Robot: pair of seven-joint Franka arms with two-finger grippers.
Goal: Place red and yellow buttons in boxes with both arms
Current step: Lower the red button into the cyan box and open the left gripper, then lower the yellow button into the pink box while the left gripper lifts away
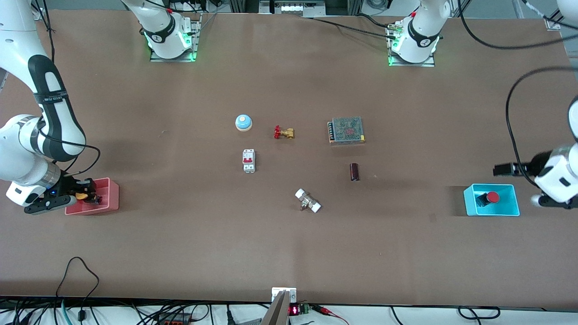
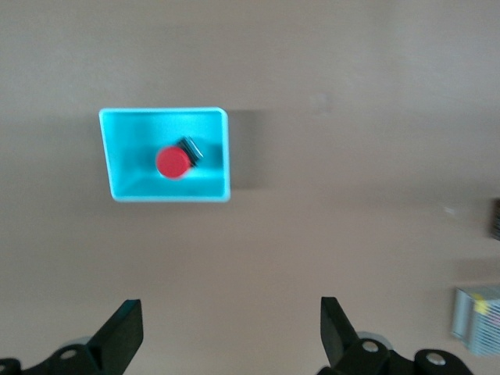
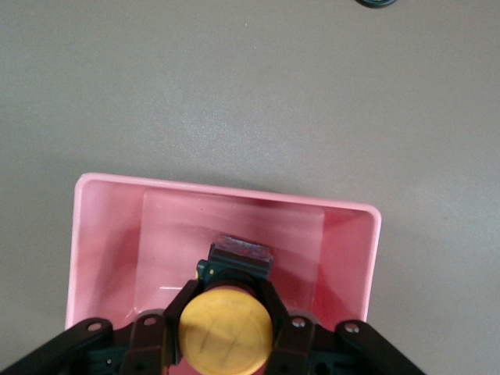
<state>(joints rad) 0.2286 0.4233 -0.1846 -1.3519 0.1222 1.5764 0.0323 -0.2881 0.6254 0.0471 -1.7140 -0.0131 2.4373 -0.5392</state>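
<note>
The yellow button (image 1: 81, 196) sits inside the pink box's rim (image 1: 113, 189) and would rest there, so it is time for my right gripper to open.
The yellow button (image 3: 226, 328) sits between the black fingers (image 3: 176, 308) of my right gripper (image 3: 228, 312), which is shut on it just above the inside of the pink box (image 3: 226, 191). In the front view that button (image 1: 81, 196) hangs over the pink box (image 1: 110, 183) at the right arm's end of the table. The red button (image 1: 492, 197) lies inside the cyan box (image 1: 469, 201) at the left arm's end. My left gripper (image 2: 228, 308) is open with nothing in it, over bare table beside the cyan box (image 2: 164, 112) that holds the red button (image 2: 172, 162).
Mid-table lie a blue-white dome (image 1: 243, 122), a brass valve with a red handle (image 1: 283, 132), a mesh-topped power supply (image 1: 346, 130), a white breaker (image 1: 249, 160), a dark cylinder (image 1: 354, 172) and a white-capped fitting (image 1: 308, 201).
</note>
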